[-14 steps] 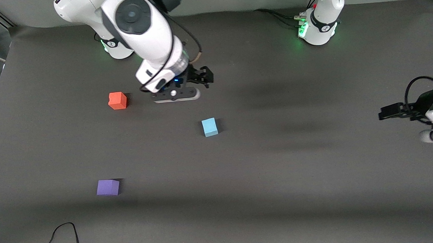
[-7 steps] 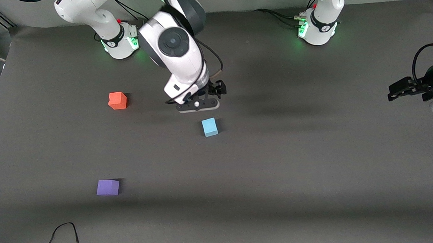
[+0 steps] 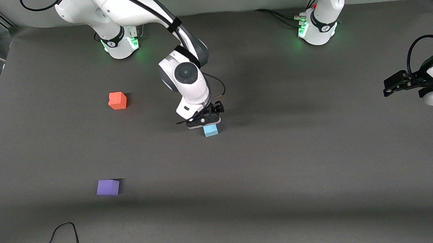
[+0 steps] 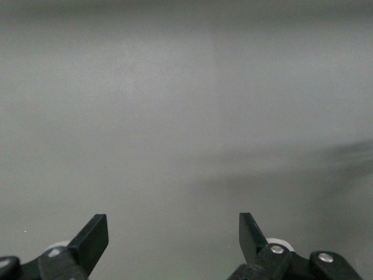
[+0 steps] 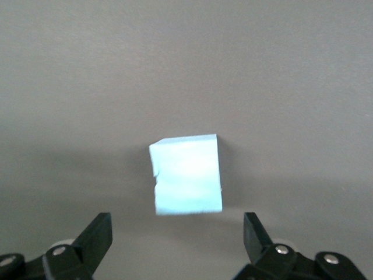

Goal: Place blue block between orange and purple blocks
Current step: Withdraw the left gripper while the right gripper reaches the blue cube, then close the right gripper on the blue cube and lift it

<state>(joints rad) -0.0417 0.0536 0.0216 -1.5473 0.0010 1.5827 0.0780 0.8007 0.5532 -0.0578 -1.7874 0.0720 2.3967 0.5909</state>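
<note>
My right gripper grabs the light blue block (image 3: 210, 130) by its opposite sides next, to set it between the orange and purple blocks.
The light blue block (image 3: 210, 130) sits on the dark mat near the table's middle. My right gripper (image 3: 204, 121) hangs just over it, open and empty. In the right wrist view the blue block (image 5: 186, 174) lies ahead of the open gripper (image 5: 176, 233), apart from both fingers. The orange block (image 3: 117, 100) rests toward the right arm's end. The purple block (image 3: 108, 187) lies nearer to the front camera than the orange one. My left gripper (image 3: 393, 85) waits at the left arm's end, open and empty, and shows open in the left wrist view (image 4: 173, 233).
A black cable (image 3: 66, 235) loops on the mat near the front edge, toward the right arm's end. The two arm bases (image 3: 120, 43) (image 3: 317, 29) stand along the table's back edge.
My right gripper has moved from beside the orange block toward the table's middle and come down over the blue block. The left gripper has shifted slightly. The blocks have not moved.
</note>
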